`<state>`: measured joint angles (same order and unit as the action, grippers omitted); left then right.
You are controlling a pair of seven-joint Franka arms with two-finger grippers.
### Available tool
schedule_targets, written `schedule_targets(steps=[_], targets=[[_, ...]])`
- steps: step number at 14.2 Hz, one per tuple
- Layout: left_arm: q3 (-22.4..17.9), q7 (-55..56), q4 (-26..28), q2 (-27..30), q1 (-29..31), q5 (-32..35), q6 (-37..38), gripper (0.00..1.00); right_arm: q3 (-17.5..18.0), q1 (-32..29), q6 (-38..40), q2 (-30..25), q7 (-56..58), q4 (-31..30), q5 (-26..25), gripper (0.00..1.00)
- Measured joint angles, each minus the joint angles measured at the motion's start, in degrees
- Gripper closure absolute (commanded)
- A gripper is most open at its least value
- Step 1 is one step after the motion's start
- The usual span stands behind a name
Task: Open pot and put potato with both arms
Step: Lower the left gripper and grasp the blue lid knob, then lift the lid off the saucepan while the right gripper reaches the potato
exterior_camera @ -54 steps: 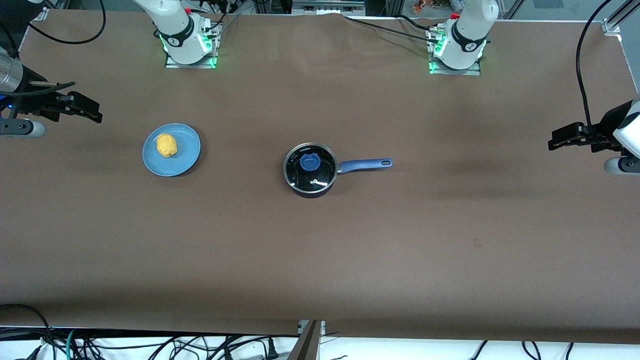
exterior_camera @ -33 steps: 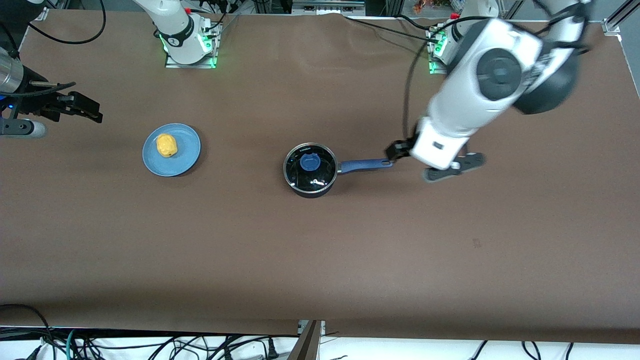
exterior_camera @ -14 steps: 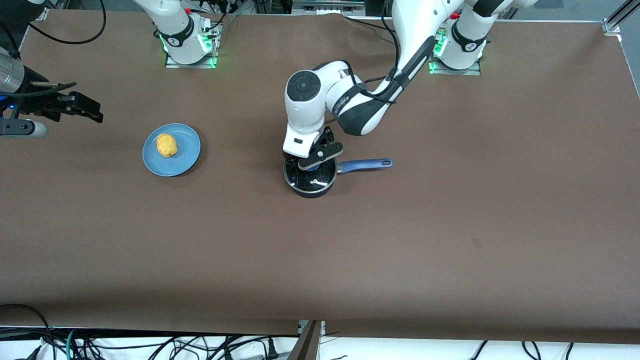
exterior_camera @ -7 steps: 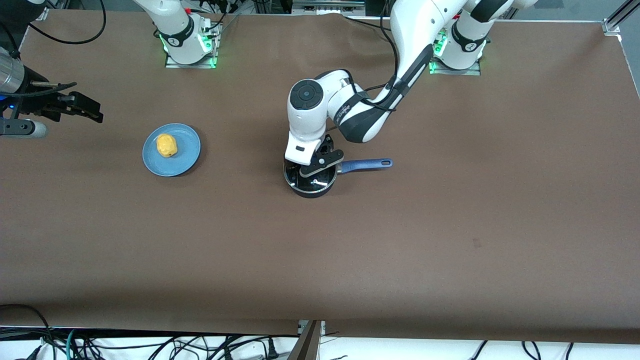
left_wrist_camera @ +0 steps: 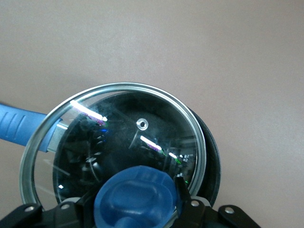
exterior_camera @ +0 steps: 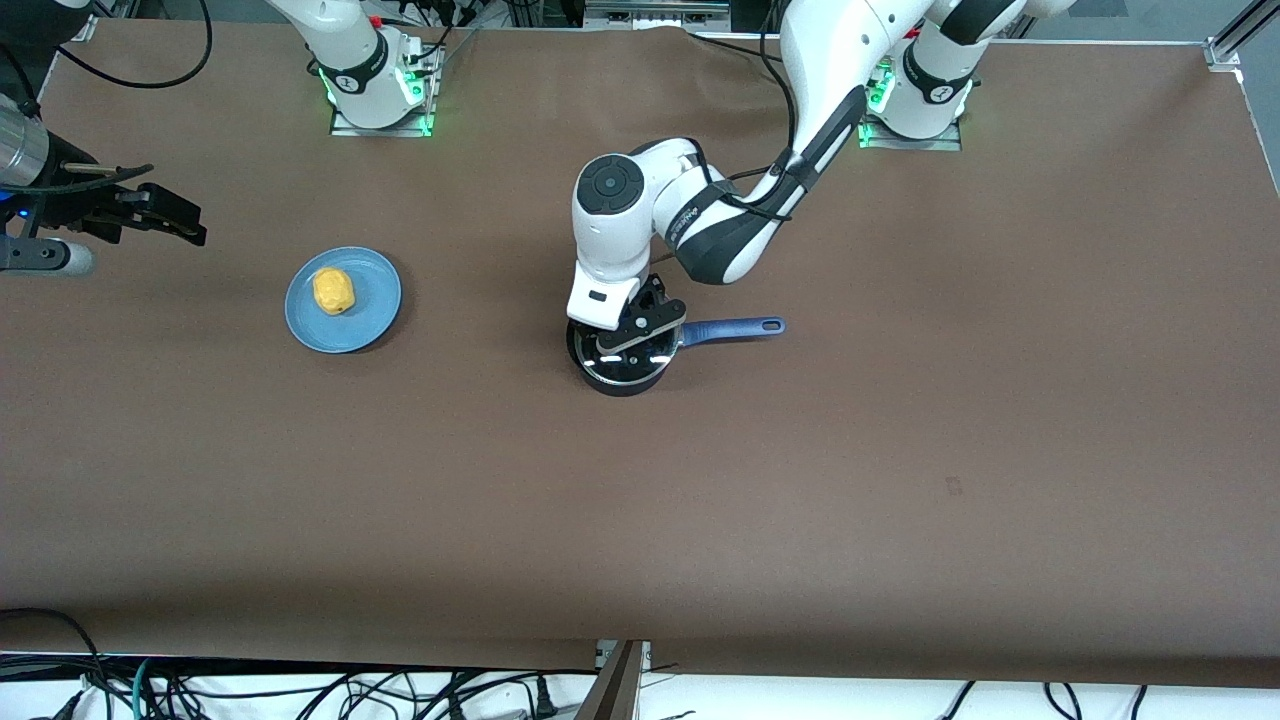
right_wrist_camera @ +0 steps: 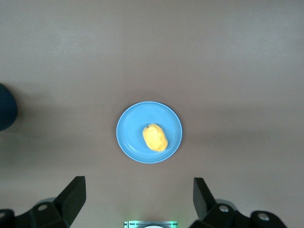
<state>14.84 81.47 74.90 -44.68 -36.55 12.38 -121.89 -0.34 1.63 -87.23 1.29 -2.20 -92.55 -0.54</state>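
My right gripper grabs the yellow potato by its long rounded sides next, to fill the black pot.
The black pot with its long blue handle stands mid-table. My left gripper is over it, shut on the blue knob of the glass lid. One finger presses the knob's side. In the left wrist view the lid sits a little off the pot's black rim. The yellow potato lies on a blue plate toward the right arm's end. It also shows in the right wrist view. My right gripper hangs open and empty over that end of the table, and its wrist view looks down on the plate.
The brown table cover is bare around the pot and plate. The arm bases stand along the edge farthest from the front camera. Cables hang along the nearest edge.
My left arm swung in from its end of the table, came down over the pot and closed on the lid's knob; the lid now looks slightly raised. The right arm has not moved.
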Motion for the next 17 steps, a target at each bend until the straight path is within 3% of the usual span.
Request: schedule_targets(steps=[9,13,17], targets=[[-0.59,-11.08,-0.71,5.2,6.33,-0.18,4.0,0.43,-0.01,-0.11,1.45,0.7,-0.01,-0.92,-0.02,0.0],[-0.85,-37.12,6.48,10.48,19.23,-6.51,4.09,0.43,-0.46,-0.77,2.96,4.21,1.51,-5.34,-1.78,0.0],[-1.42,-66.14,13.29,13.71,33.68,-11.47,3.54,0.42,-0.32,-0.75,-7.8,4.56,9.16,-17.24,-5.47,0.0]])
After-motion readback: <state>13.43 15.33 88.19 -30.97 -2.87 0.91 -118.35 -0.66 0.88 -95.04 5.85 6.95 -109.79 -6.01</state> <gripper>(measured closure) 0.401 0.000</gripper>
